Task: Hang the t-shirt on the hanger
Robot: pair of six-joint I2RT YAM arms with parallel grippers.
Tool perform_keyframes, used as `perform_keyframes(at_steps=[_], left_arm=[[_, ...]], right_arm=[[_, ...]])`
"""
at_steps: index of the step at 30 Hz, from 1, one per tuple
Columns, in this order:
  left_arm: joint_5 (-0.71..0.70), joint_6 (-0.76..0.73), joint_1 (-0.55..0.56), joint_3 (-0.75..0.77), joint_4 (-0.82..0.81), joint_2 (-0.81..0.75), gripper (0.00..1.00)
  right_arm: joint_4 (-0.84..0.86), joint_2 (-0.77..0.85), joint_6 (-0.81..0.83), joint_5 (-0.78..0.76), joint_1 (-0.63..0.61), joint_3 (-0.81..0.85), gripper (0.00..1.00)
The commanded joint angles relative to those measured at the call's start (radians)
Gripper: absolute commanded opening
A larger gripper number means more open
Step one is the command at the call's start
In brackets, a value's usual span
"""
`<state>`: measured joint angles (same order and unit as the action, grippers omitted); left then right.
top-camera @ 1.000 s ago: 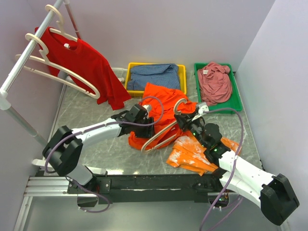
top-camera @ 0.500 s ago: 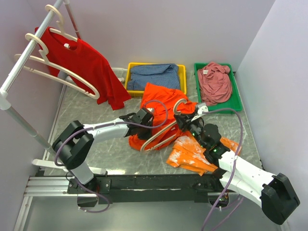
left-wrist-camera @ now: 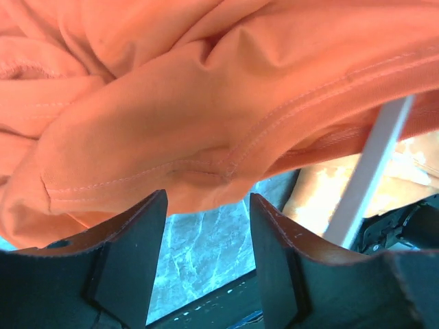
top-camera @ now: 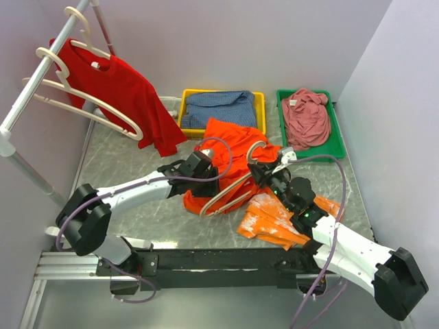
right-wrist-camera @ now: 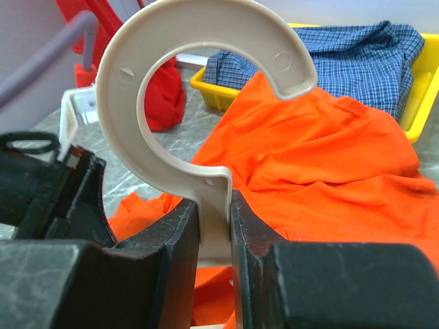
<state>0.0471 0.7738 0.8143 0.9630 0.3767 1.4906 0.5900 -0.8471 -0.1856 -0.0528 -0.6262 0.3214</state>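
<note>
My left gripper grabs the t-shirt's hemmed neck edge at the seam point(left-wrist-camera: 221, 181) next, leaving the neck opening free to draw over the hanger's bare side.
The orange-red t-shirt point(top-camera: 230, 140) lies crumpled mid-table, draped over one shoulder of the cream hanger point(top-camera: 233, 188). My right gripper point(top-camera: 266, 166) is shut on the neck just below the round hook point(right-wrist-camera: 206, 17), holding it upright; the jaws point(right-wrist-camera: 214, 205) press the plastic from both sides. My left gripper point(top-camera: 204, 166) is at the shirt's left edge, open. In the left wrist view the shirt's hemmed folds point(left-wrist-camera: 206, 103) hang just above the fingertips point(left-wrist-camera: 207, 223), bare marble shows between them, and a white hanger bar point(left-wrist-camera: 374, 164) slants at right.
A lighter orange cloth with white smudges point(top-camera: 271, 219) lies under my right arm. A yellow tray point(top-camera: 260, 103) holds a blue checked shirt; a green tray point(top-camera: 281, 96) holds a pink garment. A darker red t-shirt point(top-camera: 130, 96) and spare hangers point(top-camera: 89, 110) hang on the rack point(top-camera: 34, 79) at left.
Half a second ago the left arm reached further right into the shirt; it has since drawn back slightly left. The right gripper and hanger have held still.
</note>
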Motion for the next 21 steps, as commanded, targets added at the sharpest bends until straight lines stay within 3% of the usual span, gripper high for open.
perform_keyframes(at_steps=[1,10,13,17,18,21], left_arm=[[-0.019,0.064,0.016,-0.018,-0.012,0.035,0.58],[-0.154,0.041,0.091,0.085,-0.016,0.18,0.59],[-0.179,0.033,0.091,0.079,-0.024,0.186,0.53],[-0.204,0.015,0.091,0.08,-0.018,0.181,0.09],[-0.207,0.01,0.091,0.085,-0.015,0.181,0.03],[-0.207,-0.008,0.086,0.074,-0.009,0.154,0.01]], right_arm=[[0.045,0.023,0.02,-0.028,-0.009,0.039,0.0],[0.039,0.014,0.021,-0.035,-0.013,0.045,0.0],[0.036,0.016,0.021,-0.036,-0.013,0.044,0.0],[0.039,0.014,0.023,-0.056,-0.013,0.042,0.0],[0.039,0.016,0.025,-0.058,-0.015,0.041,0.0],[0.05,0.01,0.031,-0.084,-0.015,0.039,0.0]])
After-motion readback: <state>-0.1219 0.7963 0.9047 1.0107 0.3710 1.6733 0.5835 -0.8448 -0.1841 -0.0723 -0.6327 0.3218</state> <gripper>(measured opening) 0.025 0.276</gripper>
